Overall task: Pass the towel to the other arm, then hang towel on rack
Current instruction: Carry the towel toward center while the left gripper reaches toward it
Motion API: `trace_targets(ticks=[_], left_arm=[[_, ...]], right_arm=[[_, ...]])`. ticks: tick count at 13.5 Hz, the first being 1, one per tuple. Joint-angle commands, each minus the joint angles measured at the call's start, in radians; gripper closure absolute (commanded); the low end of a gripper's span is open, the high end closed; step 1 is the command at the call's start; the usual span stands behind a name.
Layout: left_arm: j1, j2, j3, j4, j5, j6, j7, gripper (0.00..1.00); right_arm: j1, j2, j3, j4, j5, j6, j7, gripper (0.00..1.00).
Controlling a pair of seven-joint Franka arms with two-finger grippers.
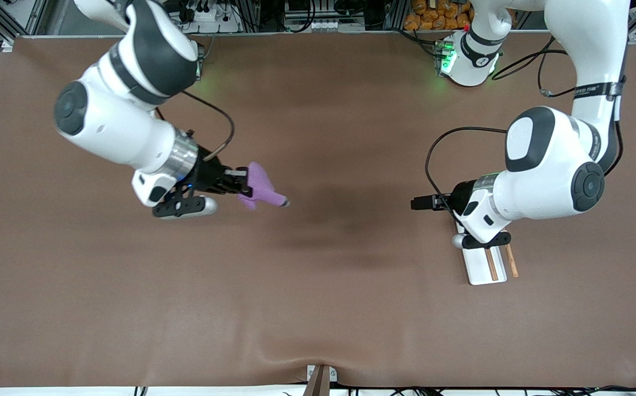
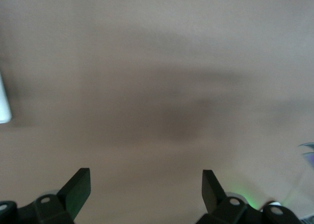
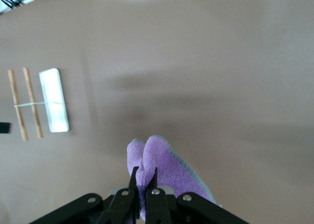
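Observation:
I'll grab the towel next with my left gripper by its grey-edged free tip (image 1: 280,200), which sticks out past my right gripper's fingers covering the bunched fold.
My right gripper (image 1: 245,185) is up over the table near the right arm's end, shut on a bunched fold of the purple towel (image 1: 263,188). In the right wrist view the towel (image 3: 164,162) sticks out past the pinched fingertips of the right gripper (image 3: 143,177), showing a grey edge. My left gripper (image 1: 418,203) hovers over the table beside the rack (image 1: 480,265), pointing toward the towel. Seen from its own wrist, the left gripper (image 2: 145,186) is open with only bare table between its fingers. The rack (image 3: 53,100) has a white base and two brown rods (image 3: 24,104).
The brown mat (image 1: 318,286) covers the whole table. The left arm's wrist hangs over the end of the rack that lies farther from the front camera. A cable loops from the left wrist. A wide stretch of mat separates the two grippers.

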Motion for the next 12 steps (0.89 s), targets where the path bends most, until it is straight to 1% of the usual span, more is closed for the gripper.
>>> trace_targets(ticks=[1,4,5,7,10,12], left_arm=[[-0.025,0.041,0.006,0.043,-0.082,0.007,-0.029,0.0],[-0.046,0.061,0.006,0.043,-0.161,0.011,-0.157,0.0],[-0.059,0.067,0.006,0.046,-0.179,0.011,-0.232,0.0],[-0.088,0.102,0.006,0.096,-0.184,0.011,-0.396,0.06],[-0.131,0.108,0.006,0.109,-0.184,0.033,-0.524,0.14],[-0.143,0.121,0.006,0.109,-0.184,0.041,-0.572,0.26]], right_arm=[[0.049,-0.005,-0.01,0.002,0.021,0.047,0.1,1.0],[0.11,0.003,-0.01,0.002,0.026,0.14,0.286,1.0],[0.133,0.007,-0.01,0.004,0.028,0.169,0.336,1.0],[0.179,0.021,-0.01,0.004,0.028,0.246,0.445,1.0],[0.243,0.049,-0.01,0.004,0.028,0.356,0.591,1.0],[0.279,0.064,-0.01,0.004,0.028,0.399,0.643,1.0]])
